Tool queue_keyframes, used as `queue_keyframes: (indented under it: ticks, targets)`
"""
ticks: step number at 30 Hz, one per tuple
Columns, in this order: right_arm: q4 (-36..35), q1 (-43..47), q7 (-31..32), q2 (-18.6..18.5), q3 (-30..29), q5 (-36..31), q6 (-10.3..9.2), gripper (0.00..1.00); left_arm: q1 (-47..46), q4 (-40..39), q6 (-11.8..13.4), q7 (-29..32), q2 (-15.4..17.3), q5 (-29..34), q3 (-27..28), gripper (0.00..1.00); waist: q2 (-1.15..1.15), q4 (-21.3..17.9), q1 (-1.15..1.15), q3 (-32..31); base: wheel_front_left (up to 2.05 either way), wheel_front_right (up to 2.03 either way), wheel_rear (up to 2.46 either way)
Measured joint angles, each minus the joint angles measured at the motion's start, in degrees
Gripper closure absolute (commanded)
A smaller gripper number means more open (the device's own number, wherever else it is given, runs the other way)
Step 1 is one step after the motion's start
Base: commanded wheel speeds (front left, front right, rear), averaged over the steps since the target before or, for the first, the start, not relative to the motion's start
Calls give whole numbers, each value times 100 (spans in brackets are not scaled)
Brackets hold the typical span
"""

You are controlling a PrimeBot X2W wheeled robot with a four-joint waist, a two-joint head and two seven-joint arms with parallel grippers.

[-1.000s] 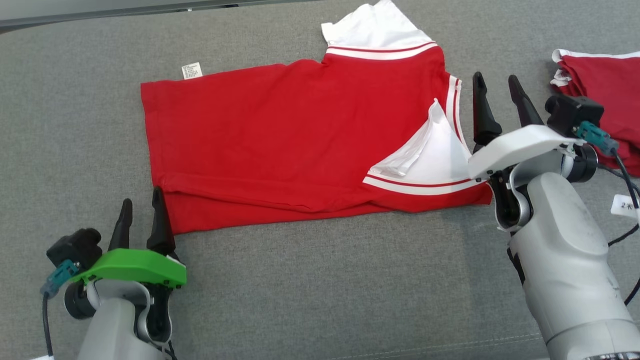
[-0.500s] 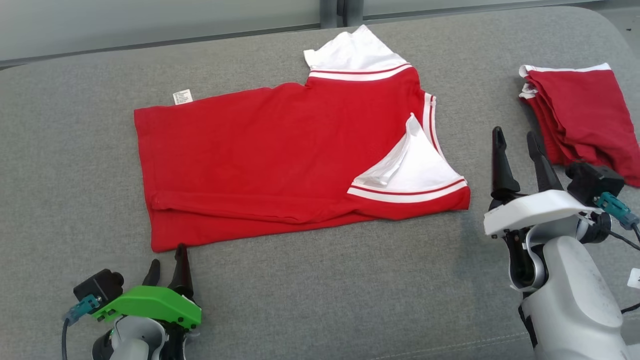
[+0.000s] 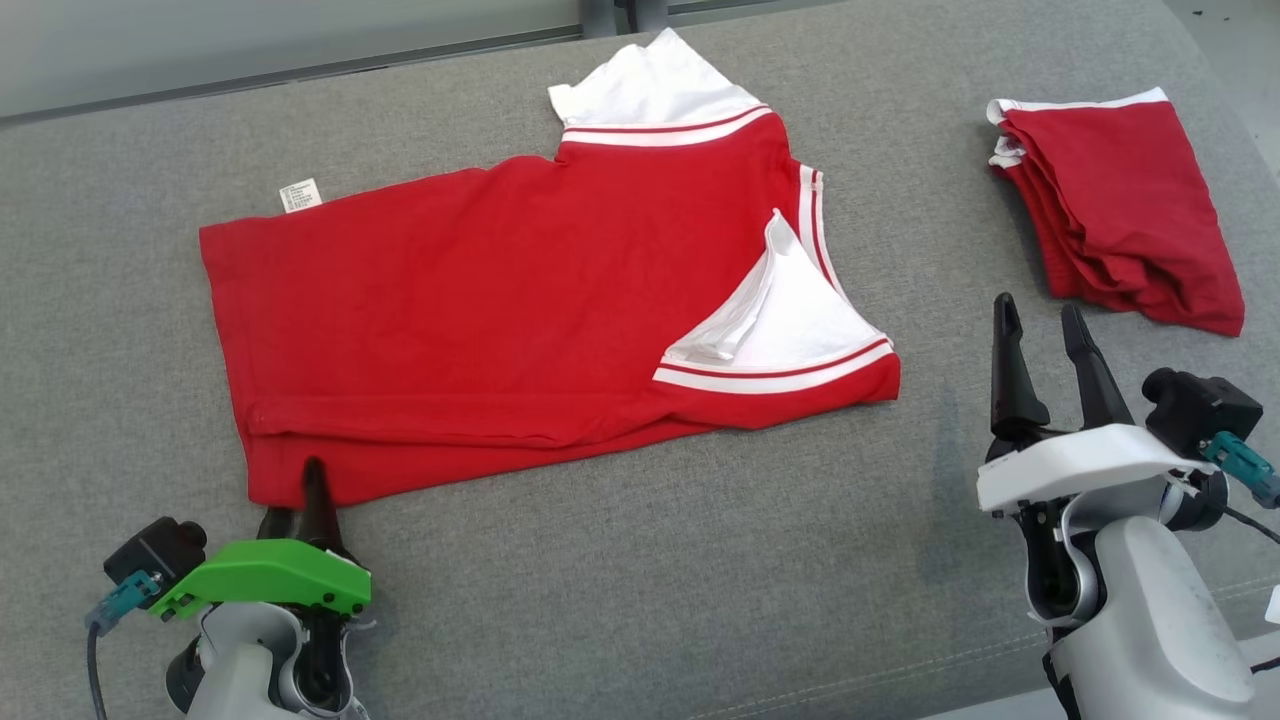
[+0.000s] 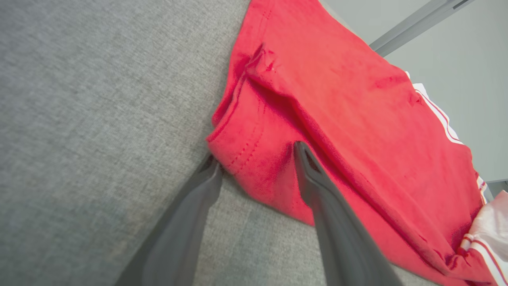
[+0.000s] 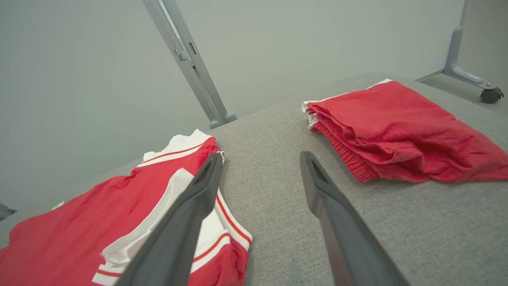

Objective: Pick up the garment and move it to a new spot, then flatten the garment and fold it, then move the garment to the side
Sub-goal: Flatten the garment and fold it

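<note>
The red garment (image 3: 480, 290) should next be picked up by my right gripper by the edge of its white striped sleeve (image 3: 854, 326), so that I can fold it and move it aside.
A red garment (image 3: 480, 290) with white striped trim lies flat and folded lengthwise on the grey cushioned surface (image 3: 620, 560). My left gripper (image 3: 295, 490) is at its near left corner. In the left wrist view that gripper (image 4: 256, 155) stands open astride the corner hem (image 4: 238, 159), one finger on the red cloth and the other low beside the hem's edge. My right gripper (image 3: 1037, 306) hangs open over bare grey surface to the right of the garment's sleeve end (image 5: 222, 238), with nothing between the fingers (image 5: 198, 198).
A stack of folded red clothes (image 3: 1120, 220) lies at the far right, close to my right gripper. A white label (image 3: 299, 194) sticks out at the garment's far left corner. A metal post (image 5: 190, 59) and a caster wheel (image 5: 490, 95) stand beyond the surface.
The head view has shifted. My left gripper has moved onto the garment's near left corner and its jaws have narrowed a little. My right gripper has drawn back from the sleeve end.
</note>
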Motion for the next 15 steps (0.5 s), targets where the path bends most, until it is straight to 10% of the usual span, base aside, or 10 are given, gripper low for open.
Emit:
queue_keyframes:
  ticks: [15]
  targets:
    - [1222, 205, 532, 1, 480, 580, 0, 0, 170, 79, -126, -222, -15, 7, -208, 100, 0, 312, 0, -80, 0, 0, 0]
